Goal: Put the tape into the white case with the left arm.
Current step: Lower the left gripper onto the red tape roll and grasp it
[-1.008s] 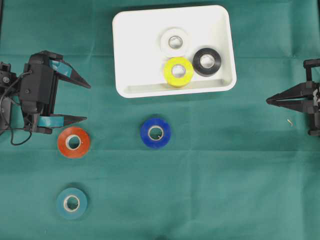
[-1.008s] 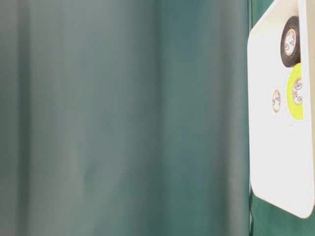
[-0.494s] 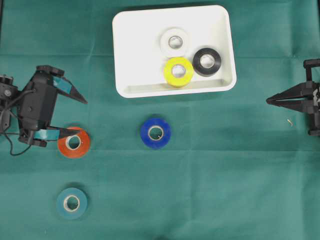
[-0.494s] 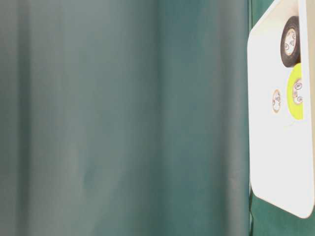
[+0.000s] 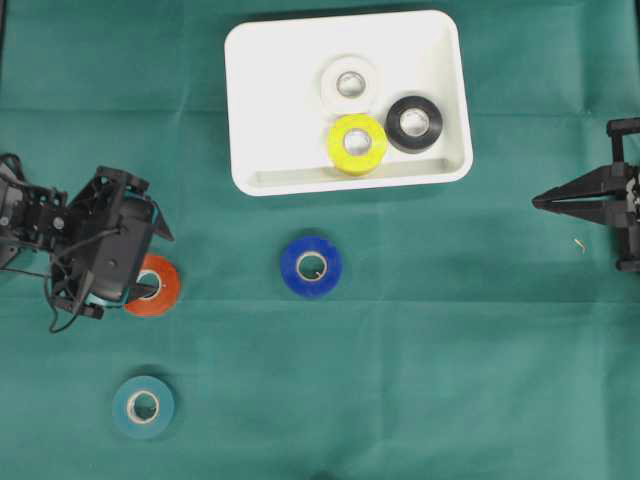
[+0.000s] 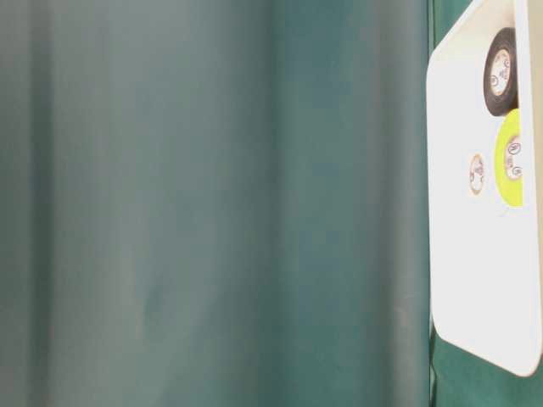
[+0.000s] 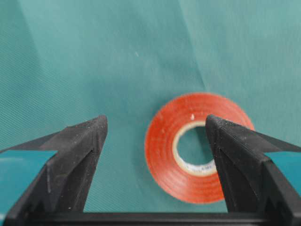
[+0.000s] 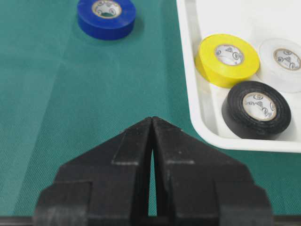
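My left gripper grabs the orange-red tape roll by its ring [image 5: 160, 303] next, to put the tape into the white case [image 5: 270, 90].
An orange tape roll [image 5: 167, 286] lies flat on the green cloth at the left. My left gripper [image 5: 152, 262] is tipped down over it and open. In the left wrist view the orange tape [image 7: 162, 150] lies between the fingers, off to the right. The right finger [image 7: 235, 155] stands over the roll's hole and the left finger is apart from the roll. The white case [image 5: 270, 90] at the top middle holds a white roll [image 5: 350, 84], a yellow roll [image 5: 357, 143] and a black roll [image 5: 414, 123]. My right gripper [image 5: 537, 202] rests shut at the far right.
A blue roll [image 5: 311, 266] lies below the case and a teal roll [image 5: 143, 405] at the lower left. The right wrist view shows the right gripper [image 8: 152, 120], the blue roll [image 8: 106, 18] and the case rim [image 8: 188, 61]. The table-level view shows only cloth and the case [image 6: 475, 280] with rolls in it.
The left gripper has swung down and forward onto the orange roll, tipping downward, with its jaws a little narrower. The right arm and all rolls have stayed still.
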`<action>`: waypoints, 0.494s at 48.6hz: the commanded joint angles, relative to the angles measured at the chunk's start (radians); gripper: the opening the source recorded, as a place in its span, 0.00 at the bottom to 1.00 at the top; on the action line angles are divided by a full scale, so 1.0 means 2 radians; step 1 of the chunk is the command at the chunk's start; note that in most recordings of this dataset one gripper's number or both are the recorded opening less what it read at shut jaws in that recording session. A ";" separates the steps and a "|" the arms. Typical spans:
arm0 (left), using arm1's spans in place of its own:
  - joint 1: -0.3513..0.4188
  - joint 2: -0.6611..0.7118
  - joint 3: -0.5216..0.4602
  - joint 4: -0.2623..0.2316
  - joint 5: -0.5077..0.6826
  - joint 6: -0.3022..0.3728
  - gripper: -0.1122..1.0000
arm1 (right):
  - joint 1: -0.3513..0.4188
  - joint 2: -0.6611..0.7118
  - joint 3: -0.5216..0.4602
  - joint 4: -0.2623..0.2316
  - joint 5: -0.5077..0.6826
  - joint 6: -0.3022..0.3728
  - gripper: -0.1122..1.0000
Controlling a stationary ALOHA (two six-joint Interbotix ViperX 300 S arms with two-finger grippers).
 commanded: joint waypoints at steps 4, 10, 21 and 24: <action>-0.002 0.009 -0.007 -0.002 0.018 -0.001 0.85 | -0.001 0.003 -0.008 -0.001 -0.005 0.001 0.02; -0.002 0.016 -0.009 -0.002 0.031 0.000 0.85 | -0.001 0.003 -0.008 -0.001 -0.005 0.001 0.02; -0.002 0.018 -0.012 -0.001 0.032 0.000 0.85 | 0.000 0.003 -0.008 -0.001 -0.005 0.001 0.02; -0.003 0.019 -0.012 -0.001 0.032 0.001 0.85 | -0.001 0.003 -0.008 -0.001 -0.005 0.001 0.02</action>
